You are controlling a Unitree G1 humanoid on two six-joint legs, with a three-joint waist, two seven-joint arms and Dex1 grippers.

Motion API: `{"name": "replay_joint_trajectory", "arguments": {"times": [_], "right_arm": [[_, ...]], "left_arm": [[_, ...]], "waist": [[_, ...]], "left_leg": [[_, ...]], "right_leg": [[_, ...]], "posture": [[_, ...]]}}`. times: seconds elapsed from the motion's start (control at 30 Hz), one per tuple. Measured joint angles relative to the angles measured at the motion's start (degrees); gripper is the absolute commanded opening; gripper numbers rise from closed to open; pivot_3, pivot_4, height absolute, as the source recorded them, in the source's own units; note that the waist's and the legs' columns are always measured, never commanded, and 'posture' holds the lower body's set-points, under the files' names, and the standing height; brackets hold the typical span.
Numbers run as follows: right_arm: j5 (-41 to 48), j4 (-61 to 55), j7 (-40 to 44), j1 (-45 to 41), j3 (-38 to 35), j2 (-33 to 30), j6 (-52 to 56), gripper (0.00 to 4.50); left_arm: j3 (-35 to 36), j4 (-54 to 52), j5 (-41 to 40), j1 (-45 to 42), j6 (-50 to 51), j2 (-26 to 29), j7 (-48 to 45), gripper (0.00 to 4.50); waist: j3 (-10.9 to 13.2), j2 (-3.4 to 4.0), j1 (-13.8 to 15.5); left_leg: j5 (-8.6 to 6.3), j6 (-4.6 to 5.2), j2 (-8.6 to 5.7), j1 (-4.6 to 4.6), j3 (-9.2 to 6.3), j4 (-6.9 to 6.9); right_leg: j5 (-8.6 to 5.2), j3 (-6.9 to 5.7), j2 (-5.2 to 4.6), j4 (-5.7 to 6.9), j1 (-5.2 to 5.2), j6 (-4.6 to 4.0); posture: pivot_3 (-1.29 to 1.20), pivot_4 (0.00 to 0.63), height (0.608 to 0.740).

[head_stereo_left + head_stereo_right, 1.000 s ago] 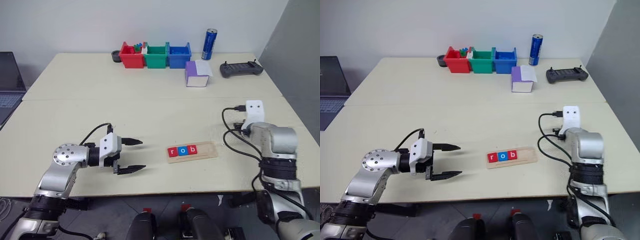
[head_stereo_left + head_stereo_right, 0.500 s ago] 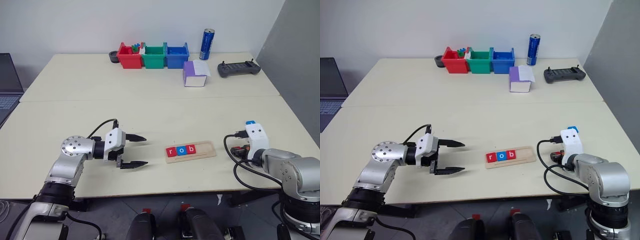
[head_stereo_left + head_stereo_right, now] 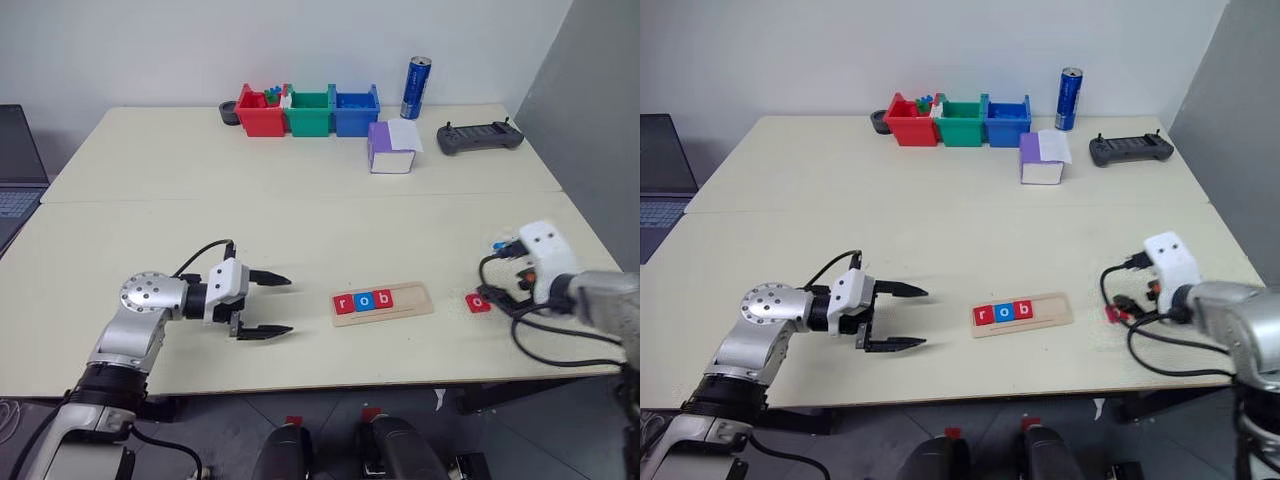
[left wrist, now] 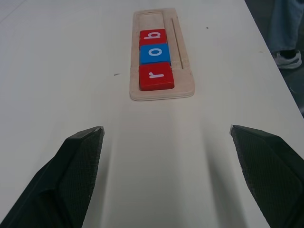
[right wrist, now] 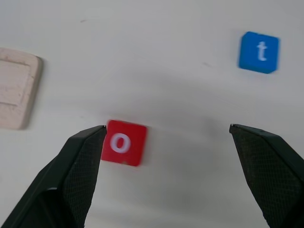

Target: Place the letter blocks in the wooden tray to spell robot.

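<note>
The robot's right gripper should next grab the red o tile (image 3: 479,302) by the tile's side edges, so that it can continue spelling robot in the wooden tray (image 3: 412,298).
The wooden tray (image 3: 412,298) lies near the table's front edge. In it sit a red "r" (image 4: 155,76), a blue "o" (image 4: 154,53) and a red "b" (image 4: 152,36), packed at its left end. My left gripper (image 3: 289,304) stands open to the left of the tray, pointing at it, with nothing between its fingers. A red "o" tile (image 3: 479,302) lies flat on the table to the right of the tray. My right gripper (image 5: 166,127) is open over it, and the tile sits just inside one fingertip (image 5: 90,142). A blue "t" tile (image 5: 259,52) lies farther off.
Red (image 3: 260,112), green (image 3: 311,113) and blue (image 3: 357,110) bins stand in a row at the back, with a blue can (image 3: 416,88) beside them. A purple-and-white box (image 3: 391,148) and a black controller (image 3: 481,137) lie at the back right. A laptop (image 3: 15,170) sits far left.
My right arm has swung back toward the table's right edge, and the red "o" tile now lies uncovered on the table. The left gripper has stayed put.
</note>
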Motion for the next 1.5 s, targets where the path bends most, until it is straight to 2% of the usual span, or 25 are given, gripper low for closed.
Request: {"name": "replay_joint_trajectory", "arguments": {"times": [0.1,0.17,0.3,0.47,0.57,0.73,0.87,1.03,1.13,1.37,1.5], "right_arm": [[-1.9,5.6,17.0,5.4,5.6,-11.2,-24.1,4.47],[-4.6,11.7,28.4,8.2,8.8,-14.2,-42.5,4.47],[-9.0,28.4,44.3,3.7,13.8,-12.3,-68.0,4.47],[-18.3,50.5,53.9,-10.5,21.8,-6.1,-85.8,4.47],[-20.0,57.3,58.4,-13.3,24.3,-3.9,-91.6,4.47],[-21.6,65.8,59.2,-17.0,29.3,-3.6,-99.6,4.47],[-22.5,70.2,59.3,-18.0,32.5,-3.3,-103.1,4.47],[-22.6,72.9,59.3,-19.8,33.1,-1.3,-104.5,4.47],[-22.8,73.2,59.4,-20.2,32.8,0.1,-104.6,3.89],[-24.5,73.1,59.4,-20.6,33.2,-0.2,-105.9,1.47],[-22.5,67.8,59.5,-20.3,33.5,-2.6,-103.6,1.44]], "left_arm": [[0.4,-0.8,-0.1,1.3,0.0,0.5,0.9,4.5],[0.5,-1.3,-0.1,2.5,0.0,0.6,1.0,4.5],[1.0,-1.9,-0.1,3.9,0.0,1.1,1.2,4.5],[2.3,-3.7,-0.3,5.1,0.1,1.8,2.1,4.5],[2.6,-4.9,-0.3,5.9,0.2,1.8,2.3,4.5],[4.0,-6.7,-0.4,9.0,0.8,2.9,3.6,4.5],[5.0,-8.6,-0.8,11.1,1.3,2.9,4.5,4.5],[5.6,-9.9,-1.2,12.4,1.5,3.0,4.9,4.5],[6.0,-10.1,-1.2,12.5,1.7,3.1,5.4,4.5],[6.0,-10.7,-1.2,12.6,2.7,3.1,5.9,4.5],[6.0,-10.7,-1.2,12.4,2.9,3.3,5.9,4.5]], "waist": [[0.0,0.0,0.0],[0.0,0.0,-0.1],[0.1,-0.01,-0.2],[0.1,-0.01,-0.2],[0.1,0.02,0.1],[0.1,0.07,0.3],[0.1,0.07,0.3],[0.1,0.07,0.2],[0.1,0.07,0.1],[0.1,0.07,0.2],[0.1,0.15,0.2]], "left_leg": [[-0.1,0.17,0.01,0.02,0.0,-0.03],[-0.12,0.2,0.02,0.02,0.02,-0.03],[-0.12,0.21,0.03,0.01,0.07,0.05],[-0.12,0.2,0.04,0.06,0.11,0.09],[-0.11,0.19,0.04,0.03,0.1,0.06],[-0.11,0.18,0.02,0.02,0.14,0.1],[-0.11,0.19,0.02,0.06,0.18,0.12],[-0.11,0.18,0.03,0.2,0.28,0.2],[-0.1,0.17,0.04,0.31,0.31,0.2],[-0.09,0.16,0.03,0.37,0.31,0.21],[-0.09,0.16,0.02,0.29,0.35,0.22]], "right_leg": [[-0.01,-0.01,0.03,-0.18,0.06,0.02],[-0.01,-0.01,0.04,-0.32,0.11,0.02],[0.09,0.02,0.04,-0.42,0.17,0.19],[0.14,0.04,0.03,-0.41,0.23,0.25],[0.12,0.04,0.03,-0.38,0.21,0.21],[0.12,0.07,-0.02,-0.4,0.22,0.19],[0.12,0.09,-0.03,-0.37,0.24,0.18],[0.09,0.17,-0.04,-0.03,0.23,0.13],[0.05,0.19,-0.04,0.15,0.23,0.07],[0.02,0.2,-0.04,0.29,0.23,0.01],[0.02,0.24,-0.06,0.31,0.14,0.01]], "posture": [[0.0,0.15,0.74],[0.0,0.15,0.74],[0.0,0.15,0.74],[0.0,0.15,0.74],[0.0,0.15,0.74],[0.0,0.15,0.74],[0.0,0.15,0.74],[0.0,0.15,0.74],[0.0,0.15,0.74],[0.0,0.15,0.74],[0.0,0.15,0.74]]}}
